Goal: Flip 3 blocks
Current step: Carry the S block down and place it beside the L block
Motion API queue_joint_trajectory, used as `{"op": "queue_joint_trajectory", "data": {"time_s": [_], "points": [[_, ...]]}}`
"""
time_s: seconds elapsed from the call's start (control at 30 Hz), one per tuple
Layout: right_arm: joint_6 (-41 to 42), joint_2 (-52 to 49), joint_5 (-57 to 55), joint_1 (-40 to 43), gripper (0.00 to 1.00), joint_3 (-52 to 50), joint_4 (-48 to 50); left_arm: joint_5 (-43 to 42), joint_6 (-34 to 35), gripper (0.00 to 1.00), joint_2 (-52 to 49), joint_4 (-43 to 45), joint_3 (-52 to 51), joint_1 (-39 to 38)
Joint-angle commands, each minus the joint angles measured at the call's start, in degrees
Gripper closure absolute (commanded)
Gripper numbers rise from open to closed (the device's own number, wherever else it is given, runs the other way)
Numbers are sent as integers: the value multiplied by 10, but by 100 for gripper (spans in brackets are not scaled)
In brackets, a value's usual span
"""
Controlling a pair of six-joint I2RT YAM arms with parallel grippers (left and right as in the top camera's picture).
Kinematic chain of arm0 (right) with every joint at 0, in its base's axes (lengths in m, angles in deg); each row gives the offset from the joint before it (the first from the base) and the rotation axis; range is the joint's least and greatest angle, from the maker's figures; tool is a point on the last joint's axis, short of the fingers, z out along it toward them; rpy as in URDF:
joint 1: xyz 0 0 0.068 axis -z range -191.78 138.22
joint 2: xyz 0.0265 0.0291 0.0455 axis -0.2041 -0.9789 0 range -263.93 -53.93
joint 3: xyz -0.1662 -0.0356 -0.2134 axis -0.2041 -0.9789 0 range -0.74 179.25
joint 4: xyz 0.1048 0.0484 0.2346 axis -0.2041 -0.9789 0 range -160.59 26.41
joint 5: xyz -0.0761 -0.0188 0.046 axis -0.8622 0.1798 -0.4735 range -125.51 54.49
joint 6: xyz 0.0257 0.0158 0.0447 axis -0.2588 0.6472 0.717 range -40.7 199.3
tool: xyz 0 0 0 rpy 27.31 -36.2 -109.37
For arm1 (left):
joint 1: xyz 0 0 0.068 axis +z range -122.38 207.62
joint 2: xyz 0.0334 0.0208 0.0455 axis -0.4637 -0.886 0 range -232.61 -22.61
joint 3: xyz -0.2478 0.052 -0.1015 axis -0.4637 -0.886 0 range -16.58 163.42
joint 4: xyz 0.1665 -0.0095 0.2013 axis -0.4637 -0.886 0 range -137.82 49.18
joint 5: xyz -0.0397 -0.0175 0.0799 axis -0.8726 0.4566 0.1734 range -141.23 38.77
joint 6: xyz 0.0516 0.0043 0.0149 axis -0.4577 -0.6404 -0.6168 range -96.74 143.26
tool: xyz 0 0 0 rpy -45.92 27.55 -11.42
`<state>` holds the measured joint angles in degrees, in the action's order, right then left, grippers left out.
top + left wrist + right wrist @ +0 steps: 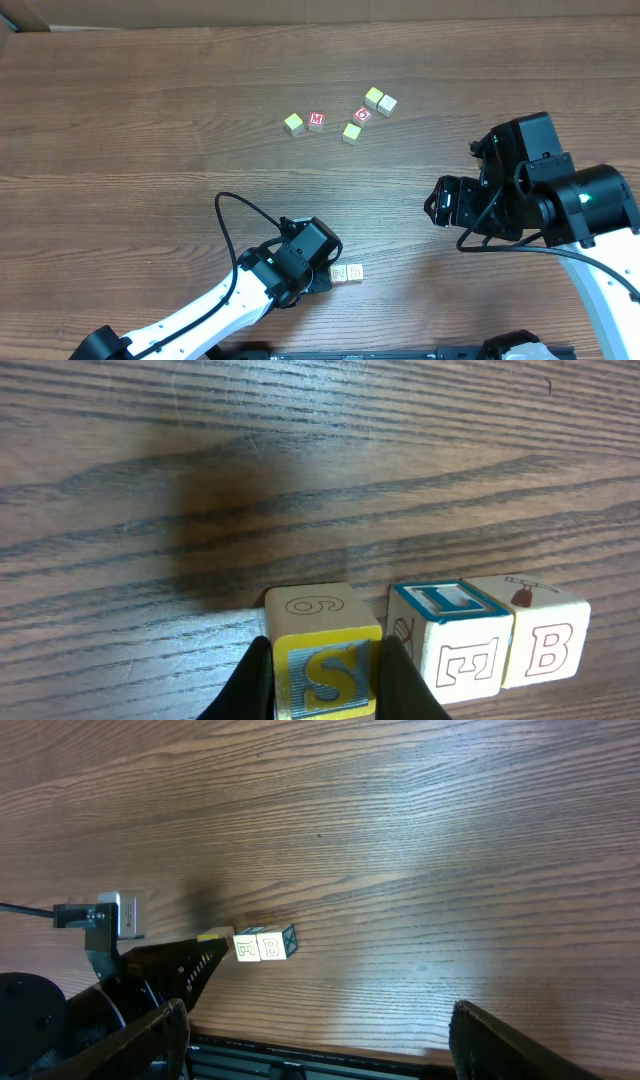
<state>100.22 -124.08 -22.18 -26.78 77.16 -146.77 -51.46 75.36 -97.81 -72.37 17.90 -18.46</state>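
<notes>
My left gripper should open now. The S block has flat table below it, so it would end in the row beside the E block.
Three pale wooden blocks stand in a row near the table's front edge. In the left wrist view the leftmost one, with a yellow face lettered S (pixel 325 672), sits between my left gripper's (pixel 326 658) black fingers, which are shut on its two sides. Right of it are a whitish block lettered E (pixel 452 640) and another lettered B (pixel 542 635), touching each other. From overhead only the E block (pixel 338 272) and the B block (pixel 354 271) show beside the left gripper (pixel 322 277). My right gripper (pixel 437 203) hangs open and empty, well to the right.
A loose group of other cubes lies at the back: a red M cube (pixel 316 121), a red O cube (pixel 363 114), and several yellow-green ones (pixel 293 123). The table's front edge (pixel 330 1055) runs well in front of the right gripper (pixel 320 1048).
</notes>
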Motion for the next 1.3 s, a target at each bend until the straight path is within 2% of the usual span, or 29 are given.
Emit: {"op": "queue_joint_trajectory", "data": {"time_s": [0.0,0.33,0.67,0.87,1.03,1.27], "points": [[-4,-1,5,1,16,12,1,-9,-13,92,-4,3,-3,3],[-4,-1,5,1,16,12,1,-11,-13,91,-4,3,-3,3],[-4,-1,5,1,16,12,1,-11,-13,68,-4,3,-3,3],[-4,-1,5,1,16,12,1,-11,-13,60,-4,3,-3,3],[-4,-1,5,1,16,12,1,-11,-13,58,-4,4,-3,3],[-4,-1,5,1,16,12,1,-13,-12,66,-4,9,-3,3]]}}
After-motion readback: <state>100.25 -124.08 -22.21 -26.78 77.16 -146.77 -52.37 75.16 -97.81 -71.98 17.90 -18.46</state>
